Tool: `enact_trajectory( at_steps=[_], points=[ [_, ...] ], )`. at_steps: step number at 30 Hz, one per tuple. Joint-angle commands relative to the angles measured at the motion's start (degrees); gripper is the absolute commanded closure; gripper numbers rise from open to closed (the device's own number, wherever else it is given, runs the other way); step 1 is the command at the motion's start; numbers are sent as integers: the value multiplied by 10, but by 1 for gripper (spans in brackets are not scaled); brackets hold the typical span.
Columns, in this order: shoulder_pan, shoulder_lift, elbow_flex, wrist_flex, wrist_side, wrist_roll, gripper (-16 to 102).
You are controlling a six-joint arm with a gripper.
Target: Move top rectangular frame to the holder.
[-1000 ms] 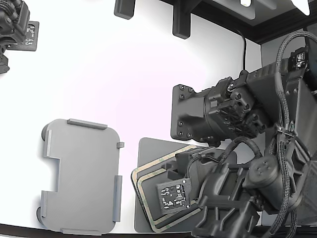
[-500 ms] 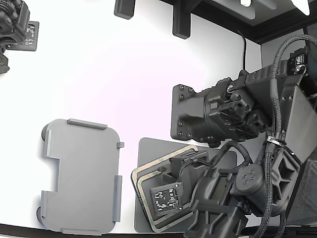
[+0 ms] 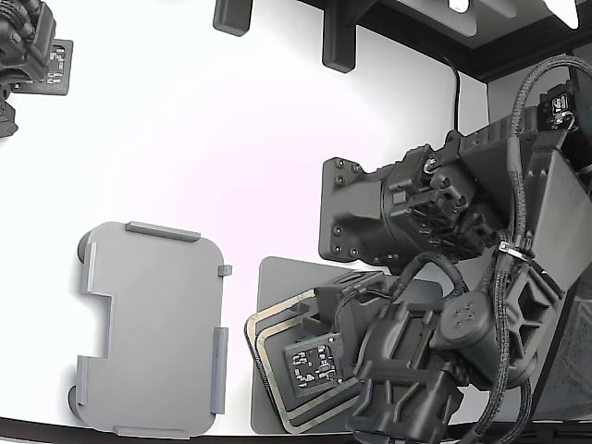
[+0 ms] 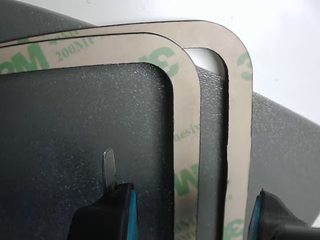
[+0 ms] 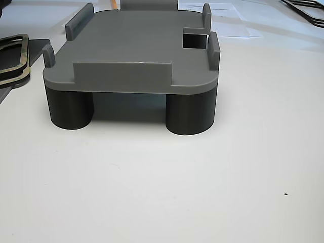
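My gripper needs to take hold of the top rectangular frame next, by its long side near a rounded corner (image 4: 186,187).
Two thin tan frames with green print lie stacked and slightly offset on a dark grey mat (image 3: 277,277). In the wrist view the top rectangular frame (image 4: 187,125) overlaps the lower frame (image 4: 239,115) near one rounded corner. My gripper (image 4: 187,200) is open just above them, one finger (image 4: 109,167) inside the frame opening over the mat and the other (image 4: 272,212) outside both frames. In the exterior view the gripper (image 3: 347,301) covers the stack's (image 3: 261,356) right part. The light grey holder (image 3: 153,328) stands bare to the left, and the other view shows the holder (image 5: 142,50) raised on round legs.
A second dark arm (image 3: 28,46) sits at the exterior view's top left. Black mounts (image 3: 338,37) hang at the table's far edge. My own arm and cables (image 3: 518,305) fill the exterior view's right side. White tabletop (image 3: 231,157) lies between holder and mat.
My wrist and gripper head have shifted a little toward the exterior view's left and settled lower over the stack. The frames and holder have not moved.
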Motion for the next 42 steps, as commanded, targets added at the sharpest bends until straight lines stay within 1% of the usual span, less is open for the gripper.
enact_trajectory(
  at_steps=[1,4,9,30,42],
  points=[
    [-9,16,-6,-11,3,-4,-2],
    [-11,15,-2,-18,4,-7,6],
    [-11,18,4,-21,4,-6,15],
    [-20,17,20,-27,2,-14,30],
    [-25,15,36,-45,-4,-17,33]
  ],
)
